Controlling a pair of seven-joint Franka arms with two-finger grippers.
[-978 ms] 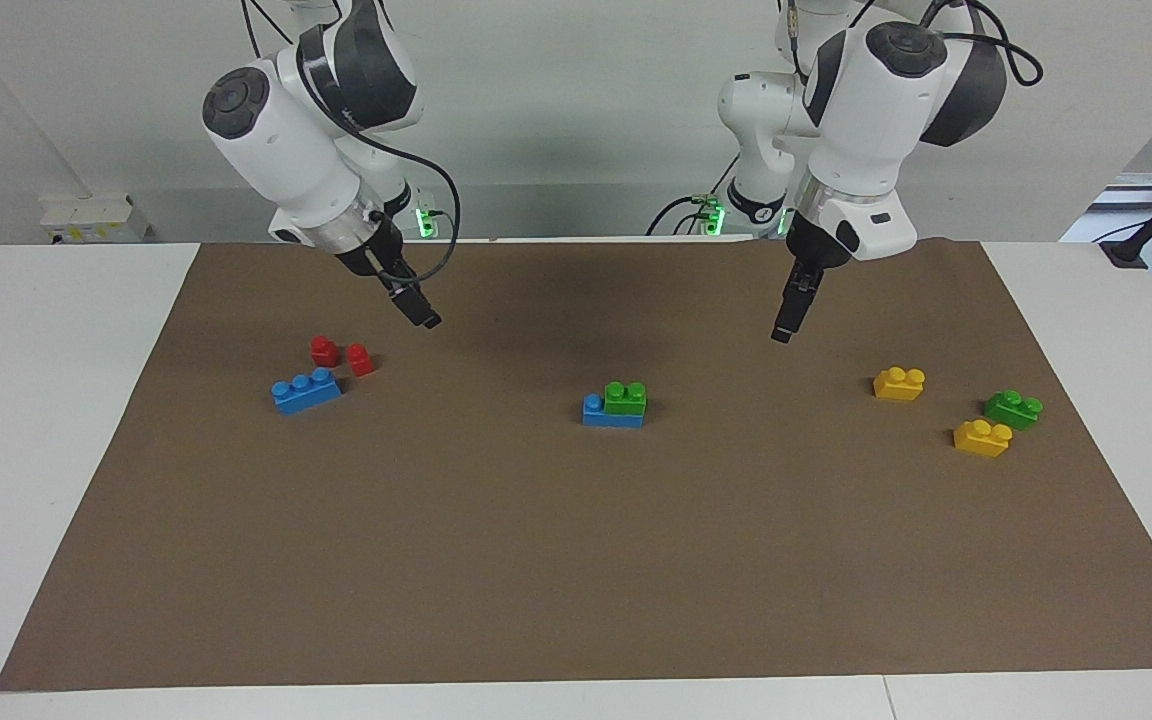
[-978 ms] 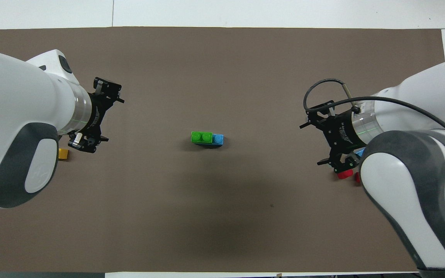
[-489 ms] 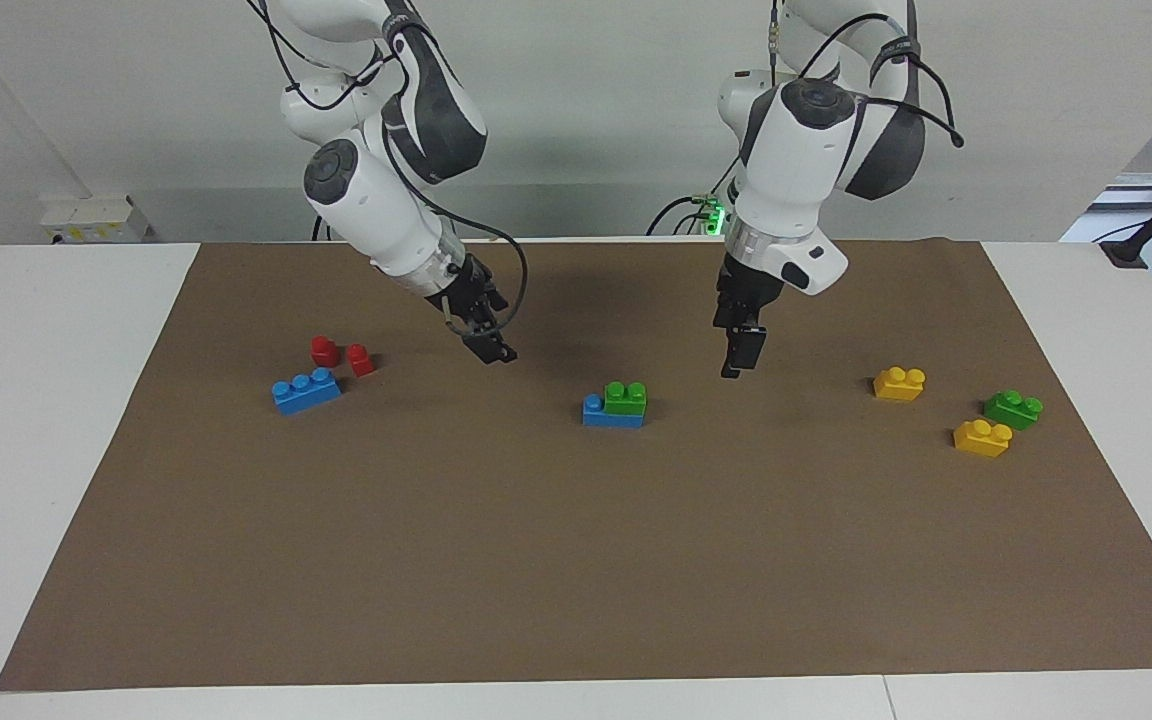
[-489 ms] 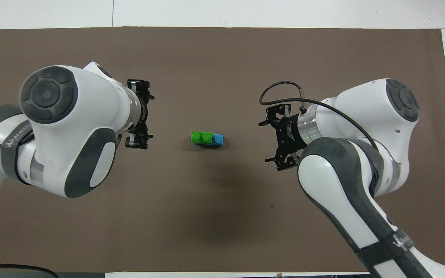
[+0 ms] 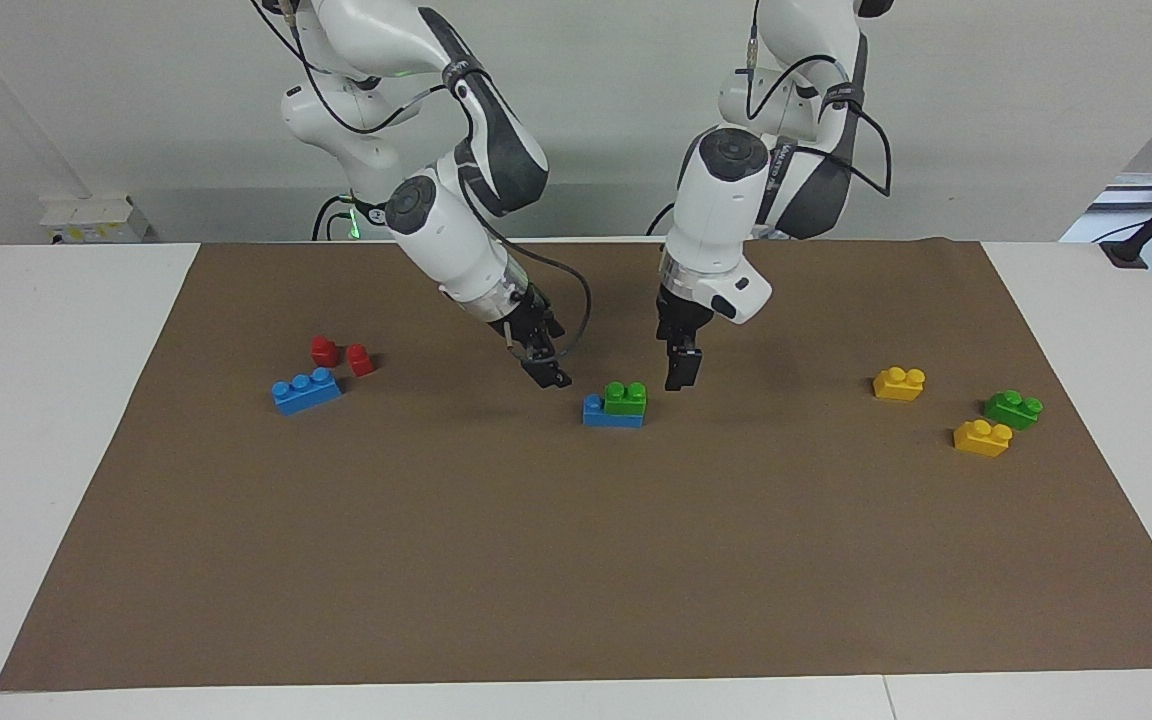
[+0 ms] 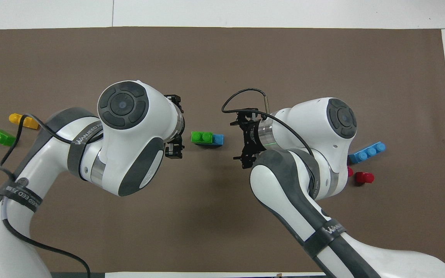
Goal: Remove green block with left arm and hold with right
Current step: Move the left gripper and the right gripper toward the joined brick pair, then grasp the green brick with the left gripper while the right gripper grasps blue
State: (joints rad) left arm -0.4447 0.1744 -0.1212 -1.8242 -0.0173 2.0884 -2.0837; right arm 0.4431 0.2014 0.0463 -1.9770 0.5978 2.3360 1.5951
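Note:
The green block (image 6: 201, 137) covers the rest of the blue brick, so my right gripper should take hold of the brick by its bare stud end (image 6: 218, 139) next.
The green block (image 5: 626, 397) sits on a blue three-stud brick (image 5: 596, 412) in the middle of the brown mat, covering two of its studs. The stack shows in the overhead view too, with the green block (image 6: 201, 137) and the blue brick's bare stud (image 6: 218, 139). My left gripper (image 5: 681, 376) hangs low beside the stack, toward the left arm's end of the table, and does not touch it. It also shows in the overhead view (image 6: 176, 146). My right gripper (image 5: 548, 372) hangs low beside the stack toward the right arm's end (image 6: 244, 141), also apart from it.
A second green block (image 5: 1013, 409) and two yellow bricks (image 5: 899, 383) (image 5: 982, 438) lie toward the left arm's end. A loose blue brick (image 5: 306, 390) and two red pieces (image 5: 324, 350) (image 5: 360, 359) lie toward the right arm's end. The mat (image 5: 576, 560) covers most of the white table.
Both arms have swung in from the ends of the table toward the middle and come lower. Each gripper now hangs close beside the green-on-blue stack. No brick has moved.

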